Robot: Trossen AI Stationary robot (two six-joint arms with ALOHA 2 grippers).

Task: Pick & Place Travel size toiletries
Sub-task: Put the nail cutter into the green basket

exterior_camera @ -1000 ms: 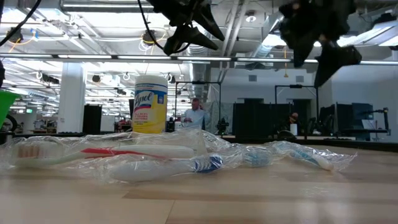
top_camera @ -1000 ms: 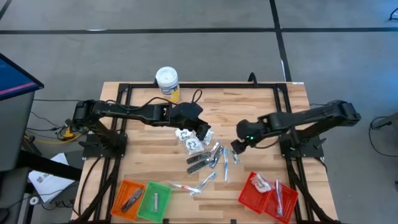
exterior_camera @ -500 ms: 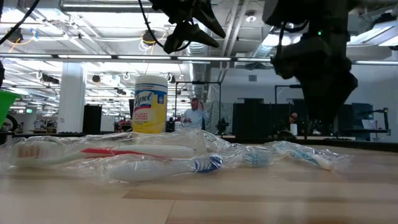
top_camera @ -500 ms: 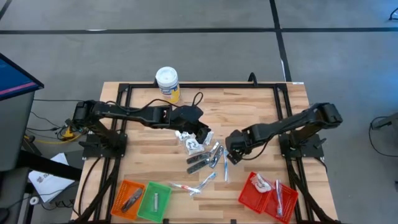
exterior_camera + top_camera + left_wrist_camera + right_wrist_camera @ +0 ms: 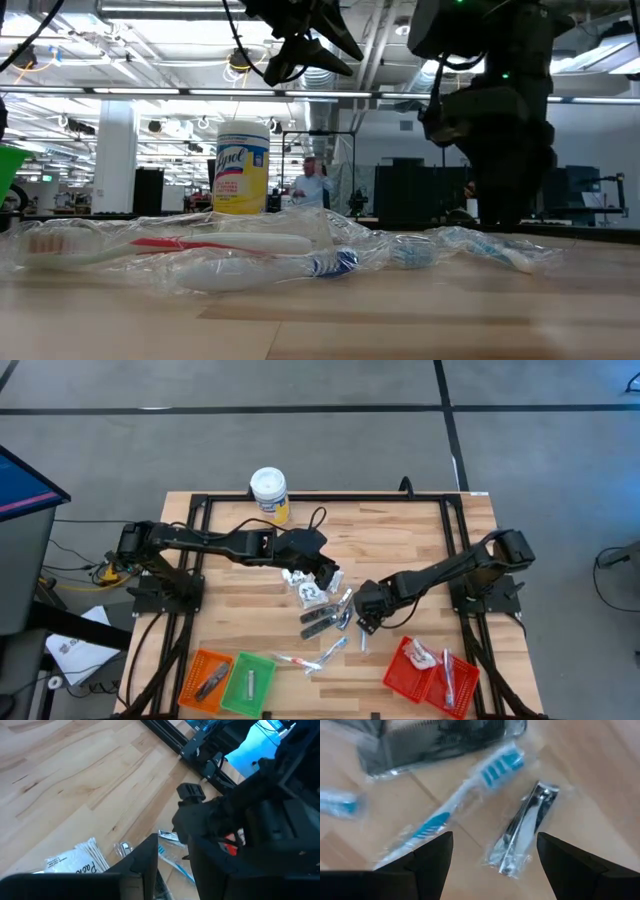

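The right gripper takes hold of the wrapped nail clipper by its middle next, to sort the clipper into the green basket.
The travel size toiletries lie in a loose pile at the table's middle: white sachets, dark combs and wrapped toothbrushes. My right gripper points down, open, low over the pile's right side. In the right wrist view its fingers stand on either side of a wrapped nail clipper, with a wrapped toothbrush beside it and a dark comb beyond; they touch nothing. My left gripper hangs open above the pile's far side, holding nothing.
A white-lidded yellow canister stands at the far edge. Orange and green baskets sit at the near left, and two red baskets holding a few items at the near right. Wrapped toothbrushes lie nearest the low camera.
My right gripper has come down and moved toward the table's left and near edge, rolling a little, until it stands low over the right side of the pile. Its fingers stay open. The toiletries have not moved.
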